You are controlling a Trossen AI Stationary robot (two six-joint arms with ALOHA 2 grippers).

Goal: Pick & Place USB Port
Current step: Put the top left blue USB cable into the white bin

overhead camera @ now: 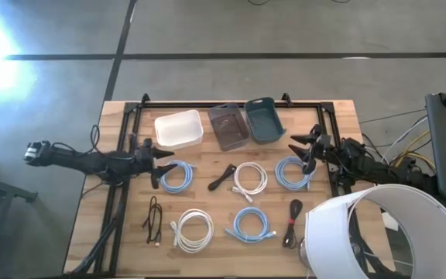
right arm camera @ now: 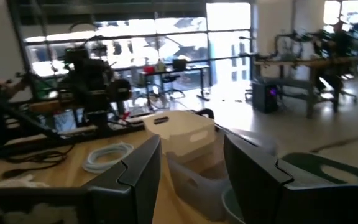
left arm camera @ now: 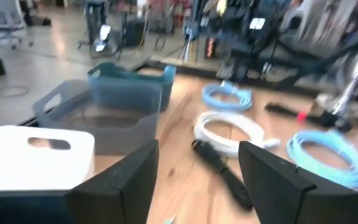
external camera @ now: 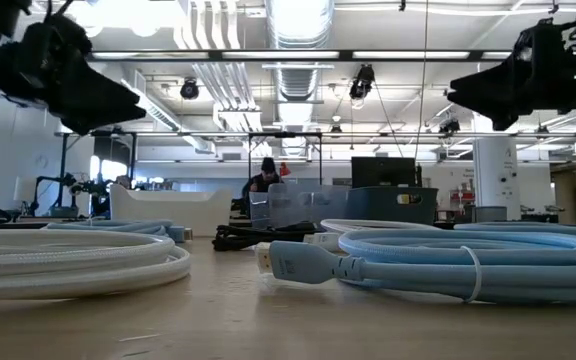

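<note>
I need to grab the light blue coil by its bundled parts with my left gripper next, so that I can place the coil in the white bin [overhead camera: 179, 129].
Several coiled cables lie flat on the wooden table. A light blue coil [overhead camera: 178, 177] is just right of my left gripper [overhead camera: 161, 169]. A white coil [overhead camera: 249, 178] and a black cable [overhead camera: 221, 178] lie mid-table, and another light blue coil [overhead camera: 293, 172] lies below my right gripper [overhead camera: 300, 153]. Which of them is the USB port I cannot tell. My left gripper [left arm camera: 197, 149] stands open above the table with nothing between its fingers. My right gripper [right arm camera: 191, 140] is also open and holds nothing.
A white bin [overhead camera: 179, 129], a clear grey bin [overhead camera: 228, 125] and a teal bin [overhead camera: 265, 119] stand in a row at the far edge. More coils [overhead camera: 193, 231] [overhead camera: 252, 225] and black cables [overhead camera: 154, 219] [overhead camera: 293, 222] lie near the front. A white lampshade [overhead camera: 385, 232] covers the near right corner.
</note>
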